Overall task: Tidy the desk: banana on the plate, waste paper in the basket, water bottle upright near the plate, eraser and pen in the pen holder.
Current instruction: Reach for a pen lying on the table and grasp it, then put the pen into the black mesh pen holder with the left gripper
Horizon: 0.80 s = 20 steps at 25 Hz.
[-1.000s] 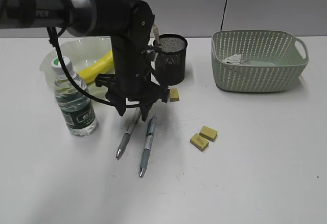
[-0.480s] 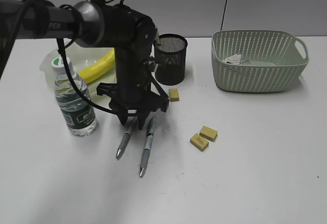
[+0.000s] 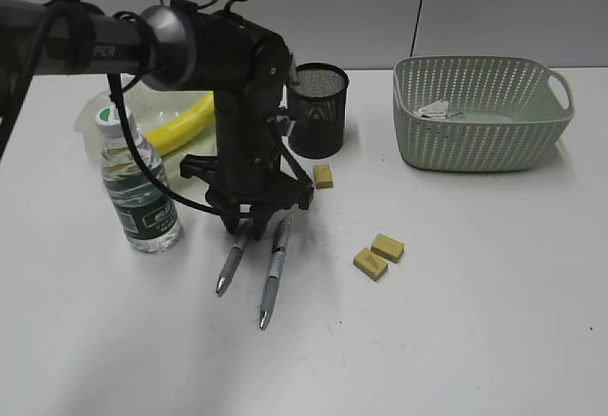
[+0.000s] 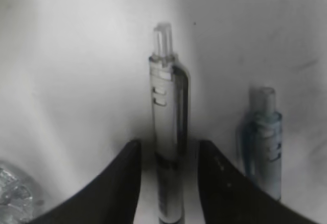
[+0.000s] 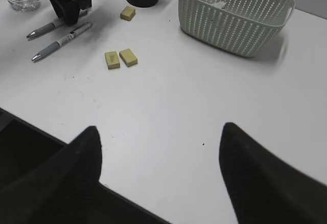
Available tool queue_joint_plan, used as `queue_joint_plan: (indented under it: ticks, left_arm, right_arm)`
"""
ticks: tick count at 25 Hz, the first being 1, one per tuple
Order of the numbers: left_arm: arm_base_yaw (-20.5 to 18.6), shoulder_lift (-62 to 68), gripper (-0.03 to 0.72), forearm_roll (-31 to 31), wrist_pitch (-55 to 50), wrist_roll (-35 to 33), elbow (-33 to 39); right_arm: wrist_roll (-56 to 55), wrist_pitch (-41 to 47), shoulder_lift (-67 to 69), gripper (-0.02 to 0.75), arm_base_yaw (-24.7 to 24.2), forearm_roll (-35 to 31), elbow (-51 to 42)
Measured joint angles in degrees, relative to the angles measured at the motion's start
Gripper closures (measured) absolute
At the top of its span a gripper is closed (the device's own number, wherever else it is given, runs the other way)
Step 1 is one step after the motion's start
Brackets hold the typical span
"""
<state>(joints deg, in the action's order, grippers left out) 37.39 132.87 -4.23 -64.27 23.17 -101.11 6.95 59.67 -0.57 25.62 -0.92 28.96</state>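
My left gripper will grab the grey pen next by its body below its clip (image 3: 231, 262). Then it can drop the pen into the pen holder (image 3: 316, 112).
My left gripper (image 3: 249, 229) is low on the desk (image 3: 456, 321), open, with its fingers (image 4: 167, 155) on either side of the left pen (image 4: 167, 121) and small gaps showing. The left pen (image 3: 228, 269) and a second pen (image 3: 273, 278) lie side by side. Three yellow erasers (image 3: 324, 176) (image 3: 388, 247) (image 3: 370, 263) lie loose. The banana (image 3: 180, 123) lies in the plate (image 3: 95, 112). The water bottle (image 3: 138, 188) stands upright beside the plate. The waste paper (image 3: 437, 109) is in the basket (image 3: 480, 141). The pen holder (image 3: 316, 112) stands behind the arm. My right gripper (image 5: 161, 147) is open and empty.
The second pen (image 4: 265, 137) lies just right of the left fingers. The right wrist view shows the desk's front edge (image 5: 46, 132) under the right gripper, and the basket (image 5: 235, 22) at the far right.
My left gripper has come down and slightly forward onto the left pen's upper end, its fingers now straddling it. Nothing else has moved.
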Motion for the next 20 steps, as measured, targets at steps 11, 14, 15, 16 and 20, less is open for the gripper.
queue_joint_plan:
  ticks: [11,14,15,16,20]
  left_arm:
    - [0.0,0.06,0.58,-0.06,-1.0,-0.04,-0.29]
    - [0.0,-1.16,0.58,-0.06,-1.22,-0.04,-0.29]
    - [0.0,-1.91,0.58,-0.06,-1.23,-0.04,-0.29]
    - [0.0,-2.87,0.58,-0.06,-1.85,-0.04,-0.35]
    - [0.0,-6.31,0.58,-0.06,-0.76,-0.04,-2.19]
  right_arm:
    - [0.0,0.0,0.0,0.172,0.0,0.0,0.0]
    - [0.0,0.0,0.0,0.172,0.0,0.0,0.0]
    - [0.0,0.0,0.0,0.172,0.0,0.0,0.0]
    - [0.0,0.0,0.0,0.172,0.0,0.06,0.0]
    - [0.0,0.0,0.0,0.172,0.0,0.06,0.0]
